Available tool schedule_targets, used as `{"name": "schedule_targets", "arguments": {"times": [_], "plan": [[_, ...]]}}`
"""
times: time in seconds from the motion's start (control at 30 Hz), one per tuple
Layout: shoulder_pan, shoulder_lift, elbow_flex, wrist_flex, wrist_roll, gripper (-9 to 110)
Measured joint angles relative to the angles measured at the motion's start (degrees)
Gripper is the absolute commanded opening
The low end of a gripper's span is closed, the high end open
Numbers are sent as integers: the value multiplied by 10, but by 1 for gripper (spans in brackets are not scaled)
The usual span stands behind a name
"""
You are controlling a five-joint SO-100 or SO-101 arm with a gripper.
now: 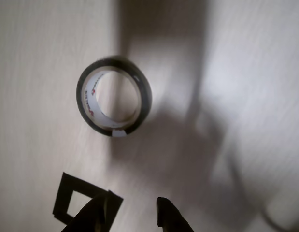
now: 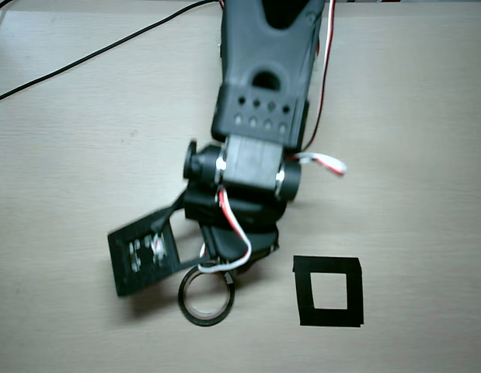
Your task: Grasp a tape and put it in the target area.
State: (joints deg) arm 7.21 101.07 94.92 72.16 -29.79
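Observation:
The tape needs to go in the black square target area, so my gripper should grip it by its dark rim (image 2: 205, 320) next.
The tape (image 1: 146, 94) is a thin ring with a dark rim, a pale inner core and a small white tab, and it lies flat on the tan table. My gripper (image 1: 132, 215) is open and empty, and its two dark fingertips (image 1: 168, 217) enter at the bottom edge, short of the tape. The target area (image 1: 61, 195), a black square outline, sits at the lower left, partly behind the left finger. In the overhead view the tape (image 2: 207, 320) lies just below the arm's tip, with the target area (image 2: 328, 266) to its right, apart from it. The fingers are hidden under the arm there.
The arm (image 2: 259, 93) reaches down from the top edge in the overhead view. Its black rectangular camera frame (image 2: 144, 260) with wires hangs left of the tape. A black cable (image 2: 85, 58) runs across the table's upper left. The arm's shadows fall across the table in the wrist view.

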Motion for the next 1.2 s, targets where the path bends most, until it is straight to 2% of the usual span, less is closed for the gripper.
{"name": "schedule_targets", "arguments": {"times": [0.37, 0.77, 1.07, 1.2], "plan": [[32, -127, -34, -61, -44, 11], [78, -260, -135, -64, -69, 9], [63, -293, -143, -75, -62, 7], [48, -308, -158, -75, -55, 3]]}}
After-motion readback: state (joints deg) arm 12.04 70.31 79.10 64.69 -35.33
